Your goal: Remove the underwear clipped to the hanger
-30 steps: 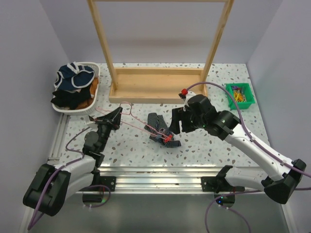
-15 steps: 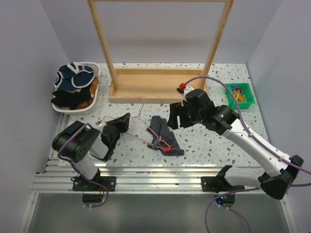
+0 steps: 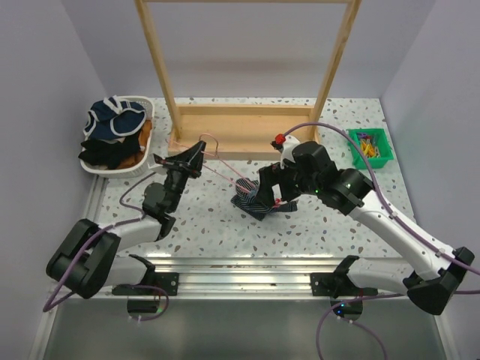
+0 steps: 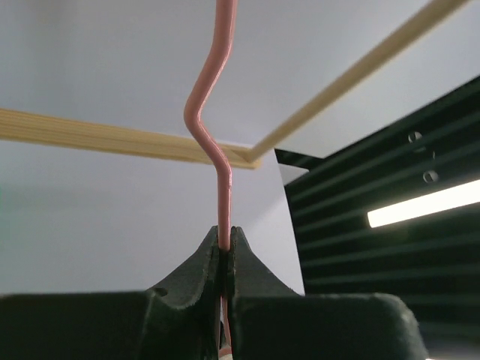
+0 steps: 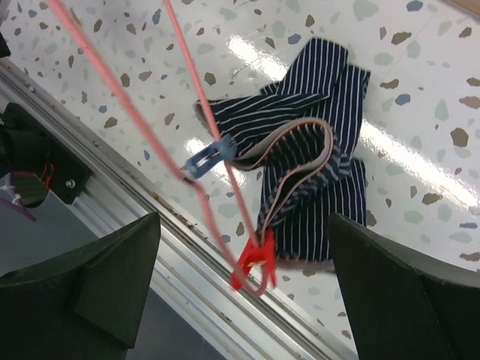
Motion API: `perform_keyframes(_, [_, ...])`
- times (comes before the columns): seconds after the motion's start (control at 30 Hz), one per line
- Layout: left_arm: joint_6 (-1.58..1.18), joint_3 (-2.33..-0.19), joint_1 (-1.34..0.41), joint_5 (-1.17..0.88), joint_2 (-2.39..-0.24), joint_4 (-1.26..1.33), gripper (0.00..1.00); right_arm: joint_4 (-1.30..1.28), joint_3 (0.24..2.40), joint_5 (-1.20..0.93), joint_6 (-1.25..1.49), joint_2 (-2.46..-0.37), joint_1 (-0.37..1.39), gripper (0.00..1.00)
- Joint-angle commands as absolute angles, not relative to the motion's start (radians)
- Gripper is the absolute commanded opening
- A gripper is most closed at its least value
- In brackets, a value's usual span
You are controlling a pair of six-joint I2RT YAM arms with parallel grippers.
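My right gripper is going to take hold of the hanger's bare wire near the red clip [image 5: 251, 266] next, so the clips stay free for removing the underwear.
The pink wire hanger [image 3: 225, 171] slants from my left gripper [image 3: 191, 157] down to the right. In the left wrist view that gripper [image 4: 225, 231] is shut on the hanger [image 4: 204, 112] near its hook. The pinstriped navy underwear [image 3: 251, 199] is bunched under the hanger's low end. A red clip [image 5: 251, 266] and a blue clip [image 5: 206, 159] on the wire [image 5: 135, 112] hold the underwear [image 5: 315, 150]. My right gripper [image 3: 274, 193] hovers over it, open wide [image 5: 244, 217], with the red clip between its fingers [image 5: 112, 277] and touching neither.
A big wooden frame [image 3: 244, 127] stands behind the hanger. A white basket [image 3: 142, 161] with a heap of clothes is at the back left, and a green bin [image 3: 370, 148] of clips at the back right. Aluminium rails [image 3: 240, 270] run along the near edge.
My left gripper has swung up and back toward the wooden frame, raising the hanger's hook end. The underwear has slid right with it. My right gripper has opened wider and come over the red clip.
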State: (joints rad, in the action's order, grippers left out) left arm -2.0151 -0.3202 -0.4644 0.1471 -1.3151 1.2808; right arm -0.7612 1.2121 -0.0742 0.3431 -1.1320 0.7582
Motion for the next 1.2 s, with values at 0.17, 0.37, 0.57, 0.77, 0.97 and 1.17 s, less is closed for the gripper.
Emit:
perform_keyframes(0.17, [-2.204, -0.338, -0.48, 0.037, -1.149, 1.092, 0.0, -0.632, 1.281, -0.178, 0.128, -1.17, 0.768, 0.95])
perform_keyframes(0.37, [-2.194, -0.337, -0.483, 0.026, -1.131, 1.062, 0.0, -0.683, 1.338, -0.264, 0.09, -1.23, 0.814, 0.93])
perform_keyframes(0.57, [-2.181, -0.362, -0.491, 0.015, -1.134, 1.039, 0.0, -0.655, 1.356, -0.224, 0.152, -1.305, 0.893, 0.82])
perform_keyframes(0.77, [-2.181, -0.365, -0.492, 0.005, -1.131, 1.057, 0.0, -0.68, 1.368, -0.141, 0.187, -1.341, 0.908, 0.09])
perform_keyframes(0.97, [-2.05, -0.422, -0.462, -0.176, -1.15, 0.971, 0.29, -0.82, 1.448, -0.029, 0.181, -1.368, 0.908, 0.0])
perform_keyframes(1.17, [-1.861, -0.457, -0.39, -0.296, -1.155, 0.87, 0.8, -1.103, 1.624, -0.015, 0.161, -1.473, 0.908, 0.0])
